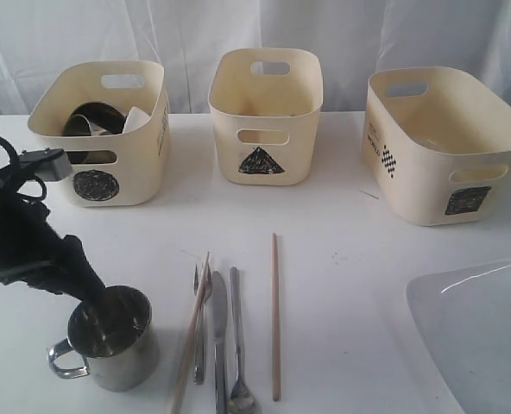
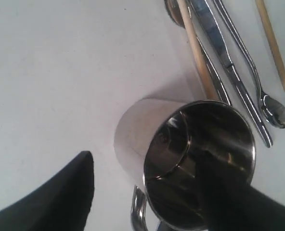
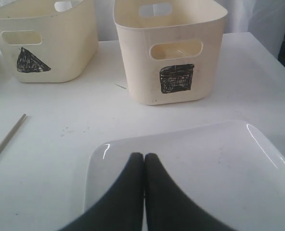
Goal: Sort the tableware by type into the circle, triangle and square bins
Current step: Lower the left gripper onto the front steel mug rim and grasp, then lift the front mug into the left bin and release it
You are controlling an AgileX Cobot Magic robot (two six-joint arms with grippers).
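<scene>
The steel mug [image 1: 113, 341] should go into the circle bin, so my left gripper should take hold of it by its rim [image 1: 71, 327] next.
A steel handled mug [image 1: 113, 341] stands upright near the table's front left. My left gripper [image 1: 96, 297] hangs over it, open. In the left wrist view one finger [image 2: 229, 197] reaches inside the mug [image 2: 147, 130] and the other finger [image 2: 60, 192] stays outside, with the handle side between them. Beside the mug lie a fork [image 1: 199, 362], knife [image 1: 219, 345], spoon [image 1: 238, 379] and two chopsticks [image 1: 275, 319]. The circle bin [image 1: 100, 185], triangle bin [image 1: 264, 112] and square bin [image 1: 445, 142] stand along the back. My right gripper [image 3: 144, 156] is shut and empty above a white plate [image 3: 205, 163].
The circle bin holds a dark shiny steel vessel [image 1: 91, 121] and something white [image 1: 137, 118]. One chopstick [image 1: 191, 336] lies slanted across the fork. The white plate [image 1: 480, 336] fills the front right corner. A white curtain hangs behind the bins.
</scene>
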